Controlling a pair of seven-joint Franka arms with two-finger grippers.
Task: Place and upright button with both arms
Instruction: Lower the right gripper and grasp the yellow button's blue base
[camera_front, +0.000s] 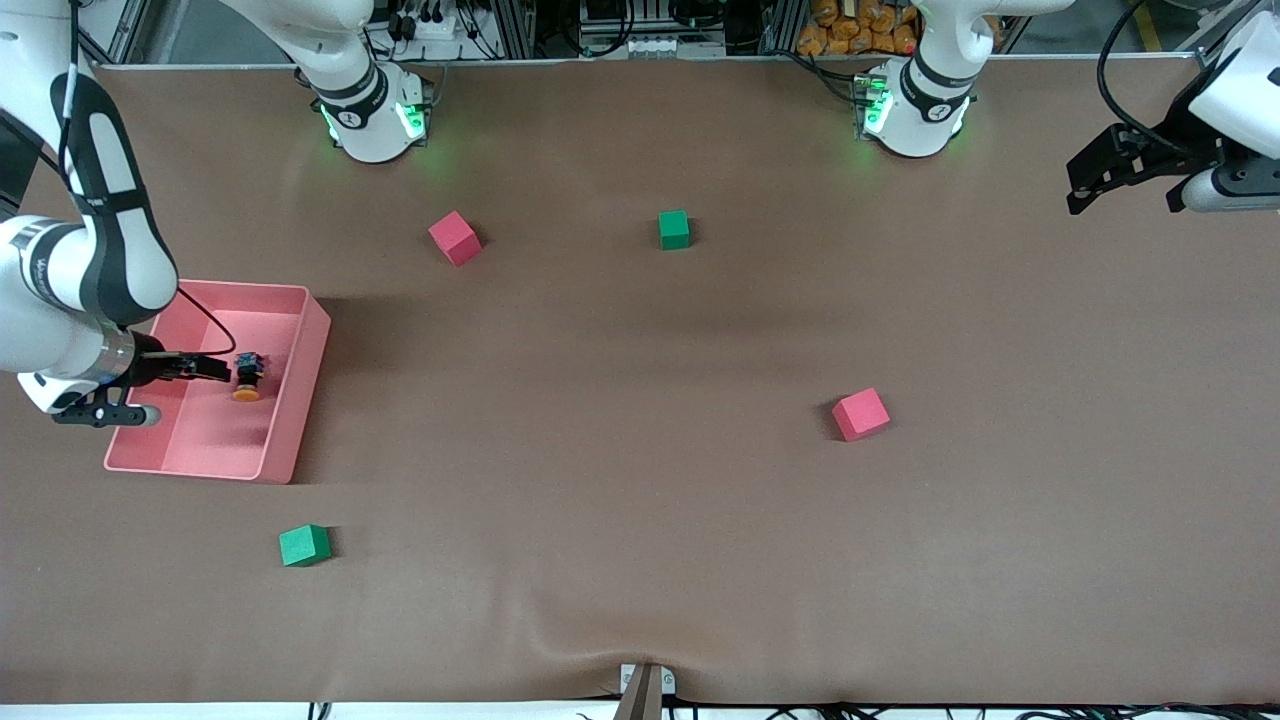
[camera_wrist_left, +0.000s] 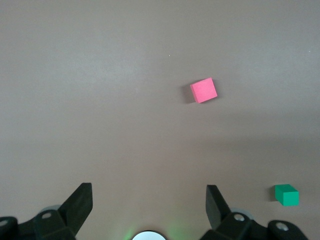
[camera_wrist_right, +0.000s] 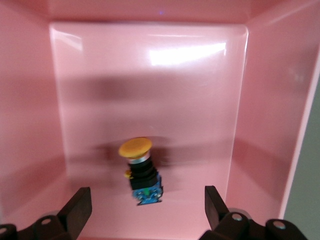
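Note:
The right gripper grabs the button by its black body below the yellow cap (camera_front: 248, 378) (camera_wrist_right: 143, 173) next. Then it places the button upright.
The button (camera_front: 247, 377) lies on its side on the floor of a pink bin (camera_front: 300, 400) at the right arm's end of the table. Its orange cap points toward the front camera and its bluish end away from it. In the right wrist view the button (camera_wrist_right: 140, 172) sits just ahead of my right gripper (camera_wrist_right: 147, 196), whose jaws stand wide open on either side of it without touching. My right gripper (camera_front: 215, 368) is above the bin. My left gripper (camera_front: 1088, 188) waits open and empty above the left arm's end of the table; it also shows in the left wrist view (camera_wrist_left: 148, 192).
Two red cubes (camera_front: 455, 238) (camera_front: 860, 413) and two green cubes (camera_front: 674, 229) (camera_front: 304, 545) lie scattered on the brown table. The left wrist view shows a red cube (camera_wrist_left: 204, 90) and a green cube (camera_wrist_left: 286, 195). The bin's walls (camera_wrist_right: 260, 100) stand around the button, below the right gripper.

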